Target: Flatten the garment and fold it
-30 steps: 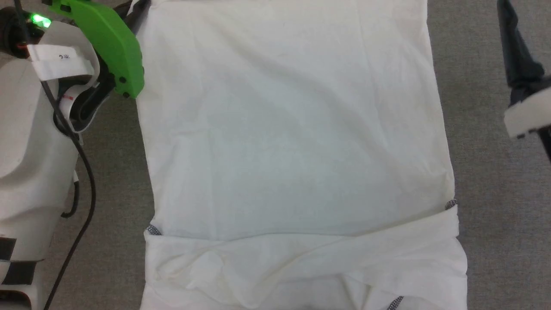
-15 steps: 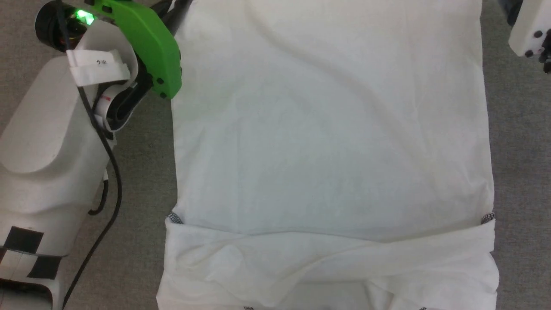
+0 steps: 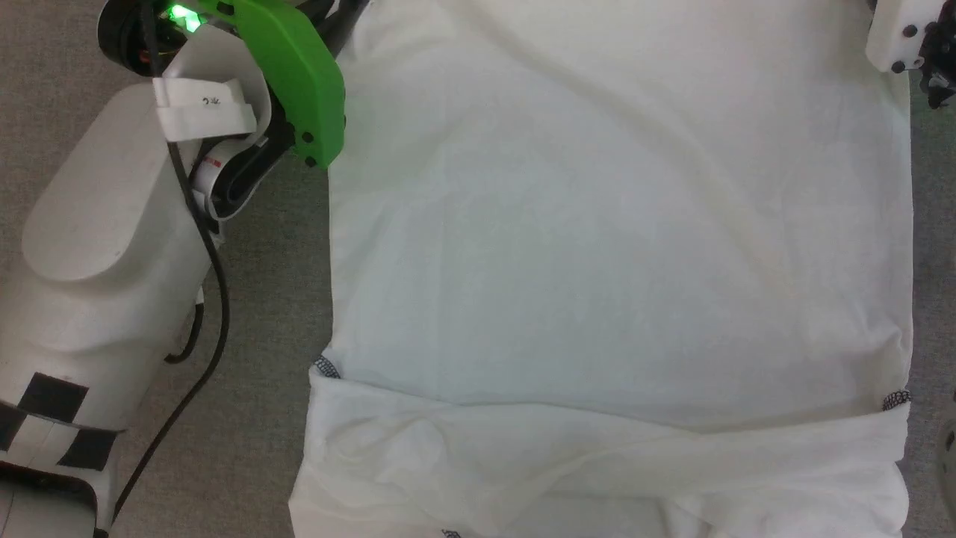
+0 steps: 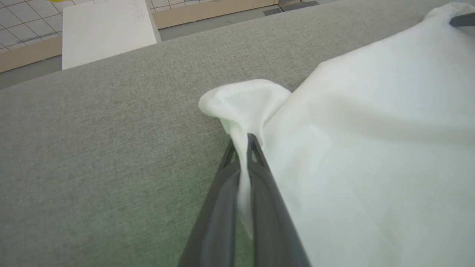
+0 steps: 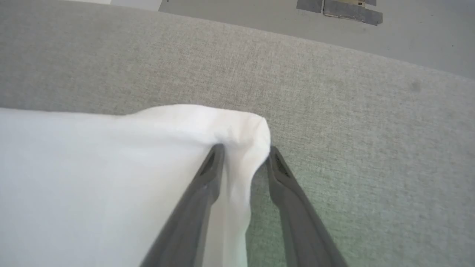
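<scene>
My right gripper takes hold of the garment by the raised fold at its other corner (image 5: 243, 149) next, as my left gripper already holds the first corner.
The garment (image 3: 612, 246) is a white T-shirt spread on the grey surface, with a folded band across its near end and dark zigzag stitching (image 3: 326, 366) at both sides. In the left wrist view my left gripper (image 4: 245, 142) is shut on a bunched far corner of the garment (image 4: 371, 148). In the right wrist view my right gripper (image 5: 246, 150) stands open. Its two fingers straddle the other far corner of the garment (image 5: 92, 167), with a fold of cloth between them and a gap still showing.
My pale left forearm (image 3: 97, 246) and its black cable (image 3: 216, 299) lie left of the shirt, under the green wrist cover (image 3: 299, 75). A rigid white box (image 4: 107, 29) stands beyond the surface's far edge. Grey tape strips (image 5: 339, 9) lie on the floor.
The head camera has shifted. My right gripper has come in from the right side to the shirt's far right corner, and its jaws have narrowed. The left gripper still holds its corner.
</scene>
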